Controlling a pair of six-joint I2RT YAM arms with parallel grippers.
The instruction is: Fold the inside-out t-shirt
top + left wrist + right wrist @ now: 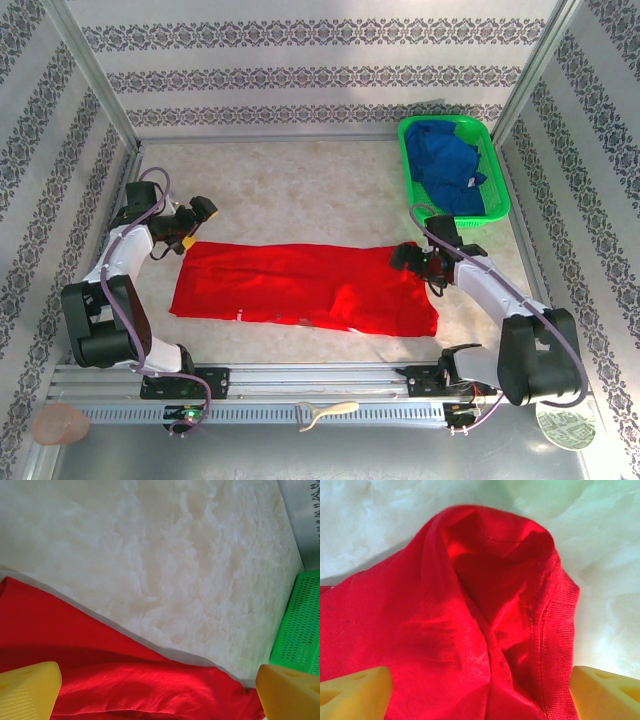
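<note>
I will next pinch the t-shirt's bunched fold and ribbed hem at its basket-side end with my right gripper, to fold that end over the rest.
The inside-out t-shirt is bright red and lies as a long flat band across the middle of the table. My left gripper hovers just off its far left corner. In the left wrist view this gripper is open, its yellow fingertips wide apart above the shirt's edge. My right gripper sits at the shirt's far right corner. In the right wrist view it stands open, with a bunched fold and ribbed hem of the shirt lying between its yellow fingertips.
A green basket holding a blue garment stands at the back right, close behind the right arm; its wall appears in the left wrist view. Patterned walls enclose the table. A white tool lies on the front rail.
</note>
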